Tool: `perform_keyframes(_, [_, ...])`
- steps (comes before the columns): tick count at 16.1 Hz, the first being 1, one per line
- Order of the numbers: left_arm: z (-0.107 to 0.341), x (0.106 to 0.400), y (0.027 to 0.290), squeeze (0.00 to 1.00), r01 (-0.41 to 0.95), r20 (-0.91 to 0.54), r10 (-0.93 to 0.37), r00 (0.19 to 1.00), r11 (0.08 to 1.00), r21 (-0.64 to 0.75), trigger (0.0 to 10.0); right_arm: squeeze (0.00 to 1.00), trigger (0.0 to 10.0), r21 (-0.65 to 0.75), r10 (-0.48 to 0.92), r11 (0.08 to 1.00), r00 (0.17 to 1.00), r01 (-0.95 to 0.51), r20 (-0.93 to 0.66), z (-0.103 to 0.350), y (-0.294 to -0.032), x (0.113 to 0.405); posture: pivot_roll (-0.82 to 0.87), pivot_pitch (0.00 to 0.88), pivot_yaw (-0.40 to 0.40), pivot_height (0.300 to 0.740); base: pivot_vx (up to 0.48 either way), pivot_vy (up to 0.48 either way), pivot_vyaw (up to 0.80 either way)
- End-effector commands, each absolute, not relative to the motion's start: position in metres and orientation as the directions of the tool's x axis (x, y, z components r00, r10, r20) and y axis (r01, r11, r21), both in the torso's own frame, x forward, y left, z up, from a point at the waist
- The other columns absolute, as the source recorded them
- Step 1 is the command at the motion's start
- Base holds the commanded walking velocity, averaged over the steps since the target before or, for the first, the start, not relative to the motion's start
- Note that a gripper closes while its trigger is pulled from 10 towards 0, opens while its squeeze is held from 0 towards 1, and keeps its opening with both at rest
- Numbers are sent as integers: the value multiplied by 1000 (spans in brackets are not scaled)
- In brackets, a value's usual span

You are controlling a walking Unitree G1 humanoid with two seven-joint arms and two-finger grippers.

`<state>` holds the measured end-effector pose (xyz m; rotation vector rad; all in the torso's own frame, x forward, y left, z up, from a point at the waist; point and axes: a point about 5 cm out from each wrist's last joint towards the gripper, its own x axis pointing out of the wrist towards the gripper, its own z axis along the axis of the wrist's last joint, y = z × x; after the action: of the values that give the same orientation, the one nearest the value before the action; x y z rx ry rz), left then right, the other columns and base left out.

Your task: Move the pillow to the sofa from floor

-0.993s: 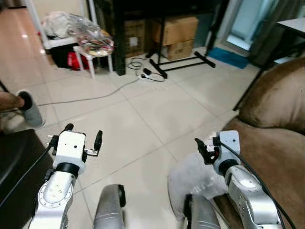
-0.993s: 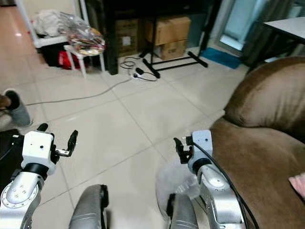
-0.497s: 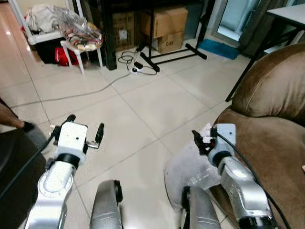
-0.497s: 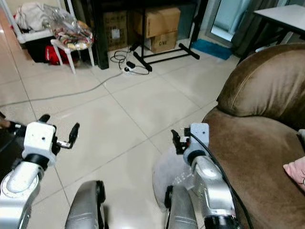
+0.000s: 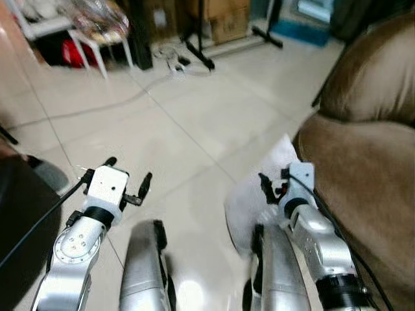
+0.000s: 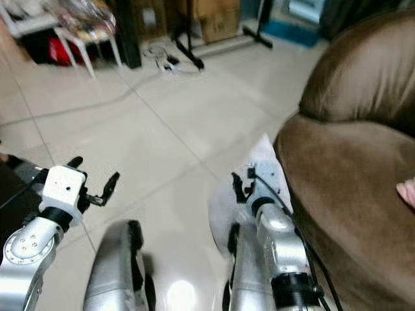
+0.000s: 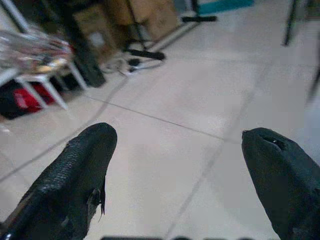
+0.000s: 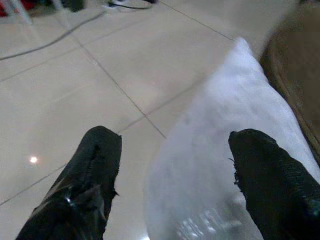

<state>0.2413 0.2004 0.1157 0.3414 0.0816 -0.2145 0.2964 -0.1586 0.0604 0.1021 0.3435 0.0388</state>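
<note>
I will next grab the white pillow (image 5: 249, 197) with my right gripper, holding it by its edge (image 5: 275, 155), so that I can move it from the floor onto the sofa.
A white pillow (image 5: 249, 197) lies on the tiled floor, leaning against the front of the brown sofa (image 5: 366, 152). My right gripper (image 5: 273, 181) is open and hovers just above the pillow's upper part, close to the sofa edge. In the right wrist view the pillow (image 8: 225, 165) lies under and between the two black fingers (image 8: 95, 170), which do not touch it. My left gripper (image 5: 129, 170) is open over bare tiles on the left, well away from the pillow. Nothing but floor lies between its fingers (image 7: 82, 160).
A grey cable (image 5: 97, 110) runs across the tiles to a power strip (image 5: 174, 65). Behind are a black stand (image 5: 227, 46), cardboard boxes (image 5: 227, 26) and a white stool (image 5: 97, 45) with a bag. A dark object (image 5: 16, 214) sits at the left.
The camera has tipped down and moved closer to the sofa, so the whole scene has shifted. More of the pillow shows by the right gripper. Both grippers stay open.
</note>
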Motion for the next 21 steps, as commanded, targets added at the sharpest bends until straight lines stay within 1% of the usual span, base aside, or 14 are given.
perform_keyframes(1, [117,240,197,0,270,-134,-239,962,909,318,10000,1000,10000,135,15,990,949,29,-314,62,-166,302,-41,222,-19,490,0,0,0])
perform_keyframes(4, [125,232,197,0,357,-153,-325,933,884,301,10000,1000,10000,66,-105,988,916,141,-388,48,-185,314,-20,282,-16,490,0,0,0])
perform_keyframes(6, [132,215,194,0,419,-166,-387,907,865,275,10000,1000,10000,21,-186,978,907,209,-378,50,-199,320,11,326,-18,490,0,0,0])
perform_keyframes(7, [134,212,193,0,437,-172,-404,899,858,269,10000,1000,10000,14,-200,975,904,221,-377,50,-201,322,19,333,-16,490,0,0,0])
perform_keyframes(8, [138,200,190,0,483,-190,-446,875,839,252,10000,1000,10000,-25,-248,966,891,258,-381,49,-210,326,43,356,-16,490,0,0,0])
perform_keyframes(9, [139,198,189,0,500,-199,-462,865,831,244,10000,1000,10000,-33,-263,962,885,271,-384,49,-211,328,43,356,-16,490,0,0,0])
perform_keyframes(10, [142,188,185,0,560,-223,-518,826,803,206,10000,0,10000,-86,-300,953,860,291,-413,46,-215,330,56,369,-17,490,0,0,0])
perform_keyframes(11, [143,186,183,0,576,-229,-534,814,795,191,10000,0,10000,-100,-306,951,853,292,-423,45,-216,330,56,369,-17,490,0,0,0])
perform_keyframes(12, [144,177,178,0,635,-250,-594,765,761,134,10000,0,10000,-97,-302,952,845,289,-441,43,-214,330,46,372,-22,490,0,0,0])
perform_keyframes(13, [144,173,175,0,664,-260,-624,737,739,108,10000,0,3882,-83,-293,954,848,287,-442,43,-212,332,39,369,-25,490,0,0,0])
perform_keyframes(14, [144,172,174,0,666,-262,-626,735,738,107,10000,0,980,-73,-288,955,851,286,-440,44,-211,332,37,367,-26,490,0,0,0])
perform_keyframes(15, [144,173,173,0,663,-260,-622,738,740,110,10000,0,980,-65,-283,957,854,284,-437,44,-210,333,37,367,-26,490,0,0,0])
perform_keyframes(16, [144,175,173,0,645,-253,-605,755,755,118,10000,0,0,-44,-267,960,859,276,-437,43,-208,333,28,352,-30,490,0,0,0])
perform_keyframes(21, [143,179,172,0,639,-258,-598,759,761,112,10000,0,0,-64,-253,966,863,250,-438,38,-206,330,27,331,-28,490,0,0,0])
